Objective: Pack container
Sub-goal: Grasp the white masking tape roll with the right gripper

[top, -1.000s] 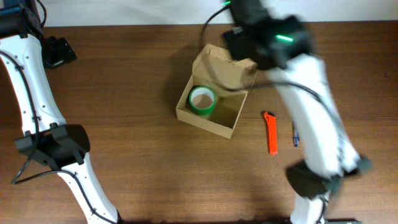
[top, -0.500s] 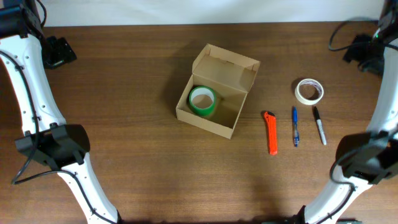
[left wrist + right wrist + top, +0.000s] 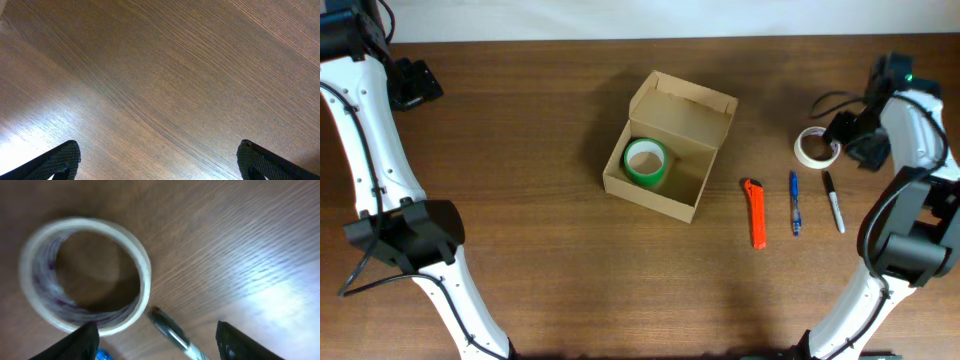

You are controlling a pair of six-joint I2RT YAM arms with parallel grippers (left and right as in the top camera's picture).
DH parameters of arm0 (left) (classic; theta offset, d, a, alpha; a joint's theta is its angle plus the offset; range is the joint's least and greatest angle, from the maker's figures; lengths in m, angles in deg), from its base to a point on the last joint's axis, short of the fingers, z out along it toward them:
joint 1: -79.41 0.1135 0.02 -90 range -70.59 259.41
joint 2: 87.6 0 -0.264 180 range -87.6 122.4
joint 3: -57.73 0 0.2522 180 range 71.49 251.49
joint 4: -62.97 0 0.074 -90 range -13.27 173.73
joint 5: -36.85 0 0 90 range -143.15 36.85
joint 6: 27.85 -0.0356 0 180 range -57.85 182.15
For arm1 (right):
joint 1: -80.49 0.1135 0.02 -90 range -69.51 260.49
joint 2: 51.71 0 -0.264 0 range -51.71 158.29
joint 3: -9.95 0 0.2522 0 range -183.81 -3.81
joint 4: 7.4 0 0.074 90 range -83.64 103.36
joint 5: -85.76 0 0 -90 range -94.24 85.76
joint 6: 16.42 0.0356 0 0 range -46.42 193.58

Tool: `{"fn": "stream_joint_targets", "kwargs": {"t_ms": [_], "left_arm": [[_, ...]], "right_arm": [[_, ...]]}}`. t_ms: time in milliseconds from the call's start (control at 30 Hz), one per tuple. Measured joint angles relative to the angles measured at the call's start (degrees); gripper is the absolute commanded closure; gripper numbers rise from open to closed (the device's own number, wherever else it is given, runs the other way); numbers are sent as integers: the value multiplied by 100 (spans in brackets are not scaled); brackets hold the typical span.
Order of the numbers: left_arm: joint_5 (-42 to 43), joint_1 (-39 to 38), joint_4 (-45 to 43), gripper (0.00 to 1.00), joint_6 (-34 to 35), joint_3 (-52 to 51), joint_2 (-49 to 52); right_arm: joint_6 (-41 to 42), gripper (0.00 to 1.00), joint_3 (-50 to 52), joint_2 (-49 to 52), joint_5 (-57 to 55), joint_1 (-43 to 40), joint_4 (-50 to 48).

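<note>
The white tape roll's side (image 3: 833, 158) (image 3: 143, 285) is beyond my right gripper's fingers, so closing now would miss it. My right gripper first moves toward it, then closes on it.
The container (image 3: 692, 196), a tan cardboard box, stands at mid-table with its flap lid (image 3: 688, 108) raised at the back. A green tape roll (image 3: 645, 161) lies in its left half. My right gripper (image 3: 851, 138) hovers open at the right, beside a white tape roll (image 3: 816, 147). In the right wrist view that white tape roll (image 3: 143, 278) sits upper left, and a black marker (image 3: 172, 332) lies between the fingers of the gripper (image 3: 157, 342). My left gripper (image 3: 417, 83) is open at the far left, and in its wrist view the gripper (image 3: 157, 160) has only bare wood under it.
An orange cutter (image 3: 755, 213), a blue pen (image 3: 794, 203) and the black marker (image 3: 833, 202) lie side by side right of the box. The blue pen's tip (image 3: 102, 355) shows by the right gripper's left finger. The table's back edge (image 3: 570, 40) runs along the top.
My right arm has swung from above the box's lid out to the right edge and now hangs beside the white tape roll. The left arm and the box have not moved.
</note>
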Motion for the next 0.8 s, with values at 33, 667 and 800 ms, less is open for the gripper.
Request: {"fn": "stream_joint_targets", "kwargs": {"t_ms": [33,667,800], "left_arm": [[2,0,0,0,0,0,0],[2,0,0,0,0,0,0],[2,0,0,0,0,0,0]], "right_arm": [[2,24,146,7,24,0,-109],[-20,28,560,22,208,0,-1108],[-2,29,560,105,208,0,-1126]]}}
